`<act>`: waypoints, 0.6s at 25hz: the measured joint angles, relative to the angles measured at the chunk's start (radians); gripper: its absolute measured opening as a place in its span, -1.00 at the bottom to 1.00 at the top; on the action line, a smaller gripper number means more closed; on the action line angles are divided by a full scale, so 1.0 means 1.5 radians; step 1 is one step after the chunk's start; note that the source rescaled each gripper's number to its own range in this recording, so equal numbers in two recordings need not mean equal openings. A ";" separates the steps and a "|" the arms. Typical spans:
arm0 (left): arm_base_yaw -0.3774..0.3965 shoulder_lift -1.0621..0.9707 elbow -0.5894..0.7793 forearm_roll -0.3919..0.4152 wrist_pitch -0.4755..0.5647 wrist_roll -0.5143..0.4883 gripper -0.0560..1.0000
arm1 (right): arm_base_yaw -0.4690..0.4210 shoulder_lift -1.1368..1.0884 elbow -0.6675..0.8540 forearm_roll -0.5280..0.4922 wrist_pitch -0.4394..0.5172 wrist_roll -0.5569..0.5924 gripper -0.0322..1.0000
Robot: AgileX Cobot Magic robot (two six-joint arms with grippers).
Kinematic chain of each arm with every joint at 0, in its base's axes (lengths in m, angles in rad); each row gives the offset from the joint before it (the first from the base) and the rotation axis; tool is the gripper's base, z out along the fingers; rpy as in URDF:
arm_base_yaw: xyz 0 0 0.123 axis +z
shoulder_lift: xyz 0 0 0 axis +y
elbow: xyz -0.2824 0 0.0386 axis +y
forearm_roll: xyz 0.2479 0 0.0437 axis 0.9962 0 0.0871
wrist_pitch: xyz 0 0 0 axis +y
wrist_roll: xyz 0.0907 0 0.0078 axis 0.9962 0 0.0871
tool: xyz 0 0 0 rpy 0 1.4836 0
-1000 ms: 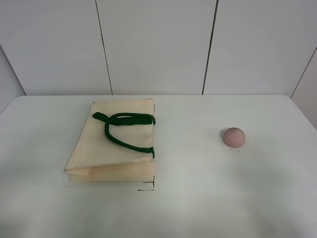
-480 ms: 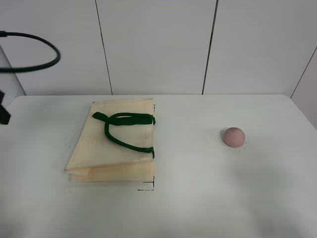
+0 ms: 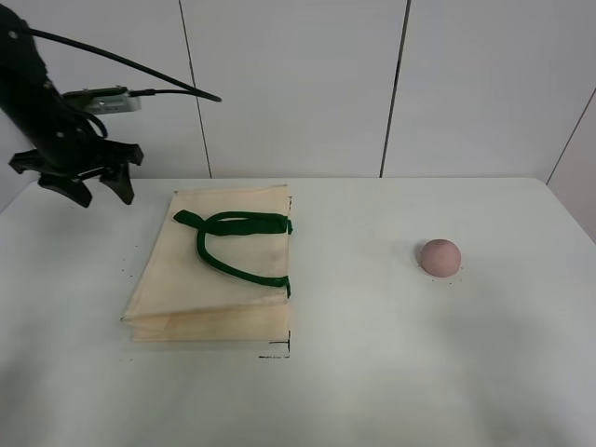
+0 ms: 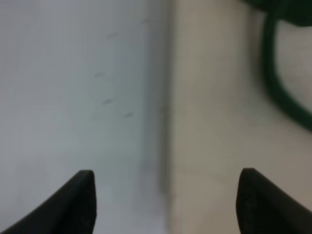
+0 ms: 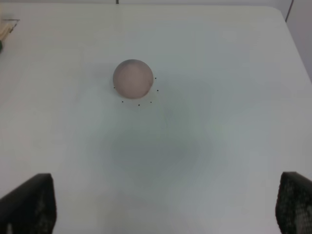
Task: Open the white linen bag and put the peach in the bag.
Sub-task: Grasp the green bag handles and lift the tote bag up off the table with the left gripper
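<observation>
The white linen bag lies flat and folded. The left gripper grabs the bag by the green handle lying loose on top next, to open it.
The white linen bag lies flat and folded on the left half of the table, its dark green handles on top. The peach sits alone on the right half. My left gripper is open and empty, above the table just left of the bag's far left corner. The left wrist view is blurred; it shows the gripper, the bag's edge and a handle. My right gripper is open and empty, well short of the peach; it does not show in the exterior view.
The white table ends at a panelled wall at the back. Black corner marks are drawn by the bag's near right corner. Small dots ring the peach.
My left arm has swung in from the left edge of the exterior view to the bag's far left corner. The bag and the peach have not moved.
</observation>
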 joint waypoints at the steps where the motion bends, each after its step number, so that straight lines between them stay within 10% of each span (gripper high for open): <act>1: -0.015 0.019 -0.015 -0.002 0.002 -0.010 0.81 | 0.000 0.000 0.000 0.000 0.000 0.000 1.00; 15: -0.146 0.210 -0.128 0.001 -0.037 -0.127 0.81 | 0.000 0.000 0.000 0.000 0.000 0.000 1.00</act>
